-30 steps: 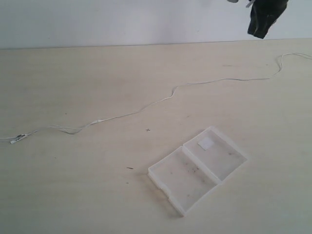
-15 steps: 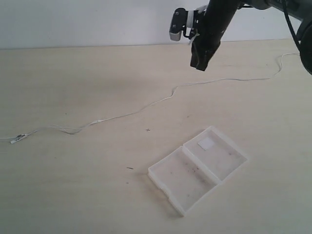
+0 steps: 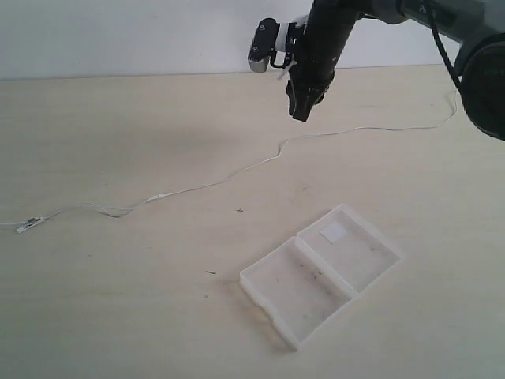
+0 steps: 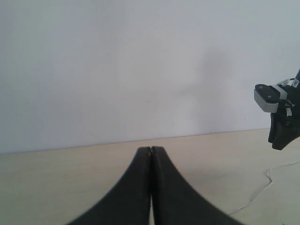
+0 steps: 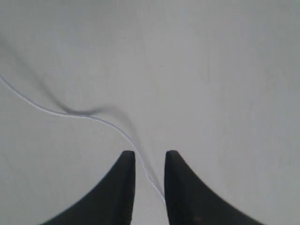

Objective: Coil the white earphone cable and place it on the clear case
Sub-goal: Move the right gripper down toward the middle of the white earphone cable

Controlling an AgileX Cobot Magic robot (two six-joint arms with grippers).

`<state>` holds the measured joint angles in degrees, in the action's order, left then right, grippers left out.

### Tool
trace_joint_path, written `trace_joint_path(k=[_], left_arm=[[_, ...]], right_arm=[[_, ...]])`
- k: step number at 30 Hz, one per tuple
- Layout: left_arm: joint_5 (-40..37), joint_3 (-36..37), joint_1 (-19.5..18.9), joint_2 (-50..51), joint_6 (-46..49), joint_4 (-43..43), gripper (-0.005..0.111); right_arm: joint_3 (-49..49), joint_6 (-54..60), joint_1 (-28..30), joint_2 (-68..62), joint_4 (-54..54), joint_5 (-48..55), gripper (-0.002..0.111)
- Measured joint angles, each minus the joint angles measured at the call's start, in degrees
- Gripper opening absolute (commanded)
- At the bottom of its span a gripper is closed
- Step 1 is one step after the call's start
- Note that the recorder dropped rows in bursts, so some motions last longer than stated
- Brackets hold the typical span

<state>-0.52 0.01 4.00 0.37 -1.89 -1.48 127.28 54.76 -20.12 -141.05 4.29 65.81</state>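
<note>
My right gripper pinches the cable by its wavy middle (image 3: 280, 148) (image 5: 142, 161) next, so both its ends hang evenly, as the earphone cable stretches long across the table.
The white earphone cable (image 3: 237, 171) lies stretched across the table from the left (image 3: 24, 227) edge of the view to the right edge (image 3: 456, 103). The clear case (image 3: 272, 296) lies open at front centre, a white patch (image 3: 333, 230) in its right half. My right gripper (image 3: 300, 109) hangs just above the cable's wavy middle, open; in the right wrist view the earphone cable (image 5: 79, 115) runs on the table between the right gripper's (image 5: 149, 154) fingers, not gripped. My left gripper (image 4: 151, 149) is shut on nothing and does not show in the exterior view.
Small dark specks (image 3: 211, 272) dot the pale wooden table (image 3: 118, 300). A white wall (image 3: 118, 35) rises behind the table's far edge. The right arm's camera block (image 4: 268, 97) shows in the left wrist view.
The right arm has come in from the upper right, moving left and down toward the cable's middle. Cable and case lie unmoved.
</note>
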Motion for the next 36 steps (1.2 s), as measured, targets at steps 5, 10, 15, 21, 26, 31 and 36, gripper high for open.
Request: trace_joint_path(k=[5, 10, 15, 21, 26, 31, 36], left_arm=[[0.0, 0.0, 0.0, 0.0, 0.0, 0.0, 0.0], [0.0, 0.0, 0.0, 0.0, 0.0, 0.0, 0.0], [0.0, 0.0, 0.0, 0.0, 0.0, 0.0, 0.0], [0.0, 0.0, 0.0, 0.0, 0.0, 0.0, 0.0], [0.0, 0.0, 0.0, 0.0, 0.0, 0.0, 0.0], [0.0, 0.0, 0.0, 0.0, 0.0, 0.0, 0.0], [0.0, 0.0, 0.0, 0.0, 0.0, 0.0, 0.0]], right_arm=[[0.0, 4.1, -0.1, -0.3, -0.2, 2.4, 0.05], [0.0, 12.2, -1.2, -1.7, 4.5, 3.6, 0.053], [0.0, 17.9, -4.2, -3.1, 4.9, 3.7, 0.053], [0.0, 19.1, -7.0, -3.4, -1.0, 4.0, 0.053], [-3.5, 19.0, -7.0, -3.4, -5.0, 3.4, 0.053], [-4.0, 18.7, -7.0, -3.4, -3.6, 2.1, 0.053], [-4.0, 18.6, -7.0, -3.4, 0.6, 1.8, 0.053]])
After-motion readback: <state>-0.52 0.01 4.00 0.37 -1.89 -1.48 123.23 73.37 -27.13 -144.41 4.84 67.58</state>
